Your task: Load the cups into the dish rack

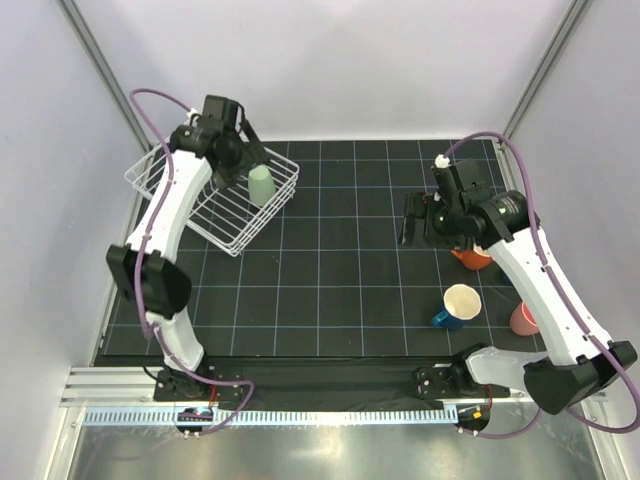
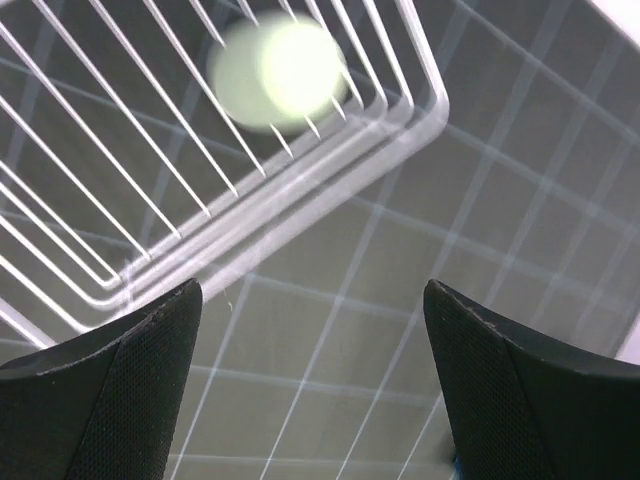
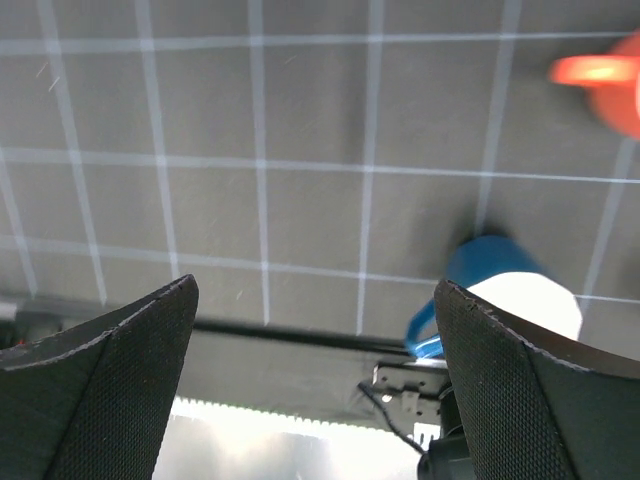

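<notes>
The orange cup still has to go into the rack with my left gripper. My right gripper will next grab the orange cup by its rim beside the handle, so the cup's body stays free.
The white wire dish rack stands at the far left. A pale green cup sits upside down inside it, also in the left wrist view with the rack. My left gripper is open and empty above the rack's right side. My right gripper is open and empty over the mat. The dark blue mug with cream inside stands near the front right, also in the right wrist view. The orange cup is partly hidden under my right arm. The pink cup is beside that arm. No clear glass shows.
The black gridded mat covers the table. White walls enclose the back and sides. A metal rail runs along the near edge by the arm bases.
</notes>
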### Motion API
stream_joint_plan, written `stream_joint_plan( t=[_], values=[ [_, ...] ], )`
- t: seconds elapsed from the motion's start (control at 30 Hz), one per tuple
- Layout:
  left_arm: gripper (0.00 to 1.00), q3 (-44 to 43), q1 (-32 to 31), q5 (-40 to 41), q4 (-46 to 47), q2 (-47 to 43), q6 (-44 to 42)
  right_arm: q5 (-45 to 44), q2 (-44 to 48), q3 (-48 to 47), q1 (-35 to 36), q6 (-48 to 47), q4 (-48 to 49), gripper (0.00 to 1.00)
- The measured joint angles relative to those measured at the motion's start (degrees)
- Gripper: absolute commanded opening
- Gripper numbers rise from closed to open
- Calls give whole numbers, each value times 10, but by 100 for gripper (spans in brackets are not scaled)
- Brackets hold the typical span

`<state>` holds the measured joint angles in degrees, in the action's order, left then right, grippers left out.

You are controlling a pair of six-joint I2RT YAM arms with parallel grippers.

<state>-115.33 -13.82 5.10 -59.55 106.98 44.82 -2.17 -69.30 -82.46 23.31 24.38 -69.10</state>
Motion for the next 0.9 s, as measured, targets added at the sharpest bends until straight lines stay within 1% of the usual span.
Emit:
stream_joint_plan(
  t=[0.07,0.13,0.2,0.23,0.3,0.33,0.4,0.43,0.53,0.67,0.8,0.9],
  values=[
    [87,46,-22,-4,7,-46,-8,-18,-12,-6,-18,0,1,99],
    [86,98,-46,-16,14,-91,-22,-26,-28,-8,-58,-2,3,95],
    [86,163,-64,-43,28,-138,-37,-28,-43,-8,-112,-3,10,93],
    [86,199,-68,-60,30,-162,-47,-28,-51,-8,-138,-3,15,91],
    [86,249,-67,-86,35,-198,-60,-34,-64,-8,-179,-2,24,90],
    [85,276,-66,-100,38,-219,-67,-40,-71,-8,-195,-1,27,86],
    [85,322,-63,-131,42,-264,-81,-50,-86,-8,-211,7,35,81],
    [85,341,-62,-144,44,-288,-86,-54,-94,-8,-217,13,38,80],
    [85,381,-66,-172,48,-358,-100,-67,-124,-10,-233,50,48,80],
    [85,421,-71,-186,49,-430,-113,-90,-171,-13,-255,114,57,80],
    [85,435,-75,-186,44,-455,-126,-128,-198,-13,-265,161,69,80],
    [85,435,-79,-186,44,-459,-132,-153,-220,-16,-272,174,80,79]
  ],
)
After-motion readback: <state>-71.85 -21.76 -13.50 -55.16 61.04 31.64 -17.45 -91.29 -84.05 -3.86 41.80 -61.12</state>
